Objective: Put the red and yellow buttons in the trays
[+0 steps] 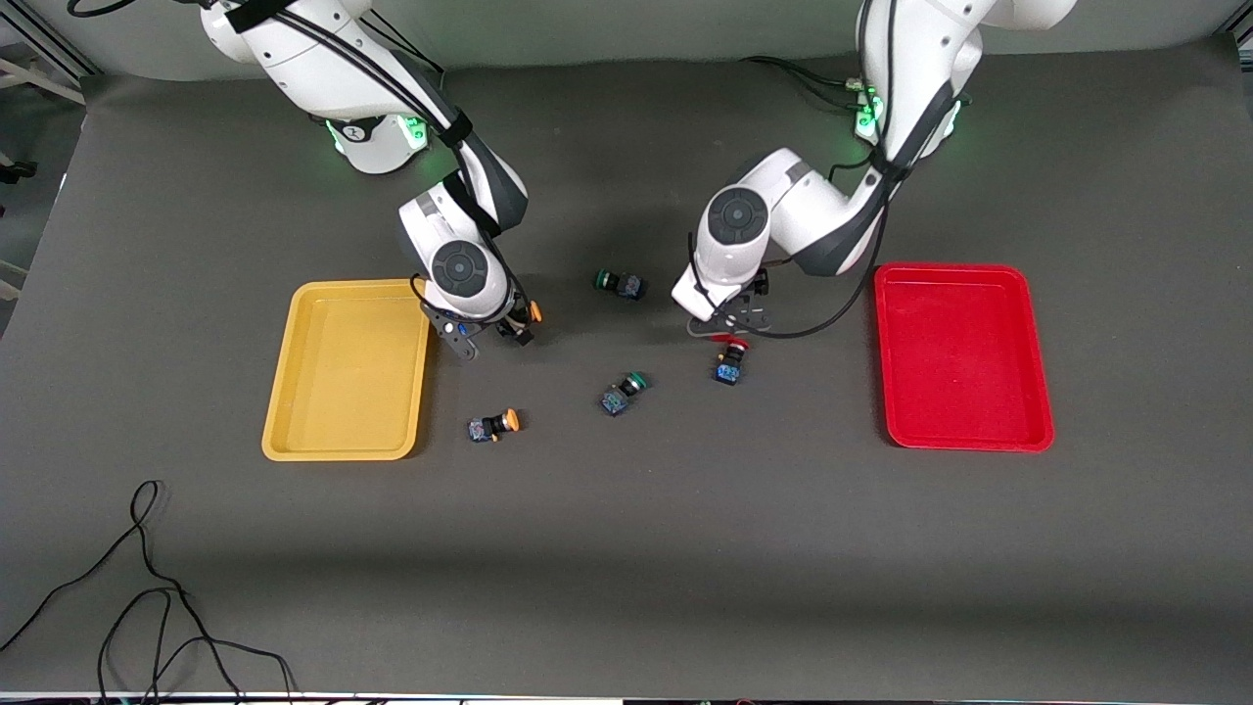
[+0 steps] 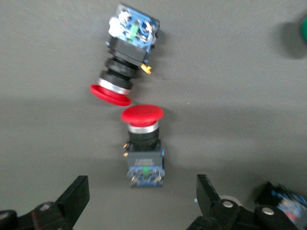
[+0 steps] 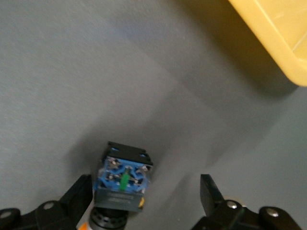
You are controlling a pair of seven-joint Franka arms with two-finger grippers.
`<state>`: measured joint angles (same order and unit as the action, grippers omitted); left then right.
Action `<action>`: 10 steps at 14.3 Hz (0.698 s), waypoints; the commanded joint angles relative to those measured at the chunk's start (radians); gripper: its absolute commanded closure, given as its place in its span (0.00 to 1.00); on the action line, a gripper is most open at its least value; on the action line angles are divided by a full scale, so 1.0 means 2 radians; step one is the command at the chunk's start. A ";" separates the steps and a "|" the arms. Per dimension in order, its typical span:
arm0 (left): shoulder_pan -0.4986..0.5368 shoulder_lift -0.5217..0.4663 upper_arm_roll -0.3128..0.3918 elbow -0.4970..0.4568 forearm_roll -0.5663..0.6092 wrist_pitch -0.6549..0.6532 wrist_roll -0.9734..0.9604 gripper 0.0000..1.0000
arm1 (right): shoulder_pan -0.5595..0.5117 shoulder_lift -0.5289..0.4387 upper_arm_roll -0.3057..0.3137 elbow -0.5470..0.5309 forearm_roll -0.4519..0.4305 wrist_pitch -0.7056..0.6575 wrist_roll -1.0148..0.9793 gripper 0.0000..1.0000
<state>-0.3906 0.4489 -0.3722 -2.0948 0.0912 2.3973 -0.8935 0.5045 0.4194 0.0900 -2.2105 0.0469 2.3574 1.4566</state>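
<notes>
The dark body of the yellow button [image 3: 120, 199] is between the low fingertips of my right gripper, so my right gripper should close on the yellow button now.
Two red buttons lie cap to cap on the dark mat. One [image 2: 143, 153] sits just ahead of my open left gripper [image 2: 142, 194], not between its fingers. The other [image 2: 128, 50] [image 1: 728, 368] lies just past it, nearer the front camera. The left gripper [image 1: 729, 328] hangs low over them, with the red tray [image 1: 964, 431] toward the left arm's end. My open right gripper [image 3: 144, 196] [image 1: 494, 333] is low beside the yellow tray [image 1: 348, 446] [image 3: 273, 33]. A yellow button [image 3: 122, 179] [image 1: 526, 320] lies between its fingers, close to one of them, ungripped. A second yellow button [image 1: 494, 424] lies nearer the front camera. Both trays hold nothing.
Two green-capped buttons lie mid-table between the arms, one [image 1: 620, 284] farther from the front camera and one [image 1: 624, 392] nearer. A black cable [image 1: 147, 587] trails on the mat near the front edge at the right arm's end.
</notes>
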 commanded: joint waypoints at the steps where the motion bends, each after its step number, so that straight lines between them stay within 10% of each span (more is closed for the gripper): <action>1: -0.010 0.015 0.006 0.004 0.011 0.016 -0.023 0.02 | 0.002 -0.004 0.000 -0.005 0.008 0.009 0.009 0.34; 4: -0.010 0.031 0.006 0.009 0.011 0.018 -0.030 0.37 | 0.002 -0.009 0.000 -0.002 0.008 0.006 0.001 0.84; 7: -0.010 0.037 0.007 0.011 0.012 0.020 -0.032 0.81 | -0.001 -0.027 -0.001 0.018 0.008 -0.030 -0.003 0.91; 10: -0.005 0.024 0.007 0.027 0.011 -0.003 -0.033 0.89 | -0.024 -0.064 -0.006 0.059 0.008 -0.118 -0.048 0.91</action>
<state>-0.3909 0.5108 -0.3692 -2.0799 0.0969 2.4284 -0.9271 0.4947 0.3654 0.0832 -2.1353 0.0505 2.2365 1.4359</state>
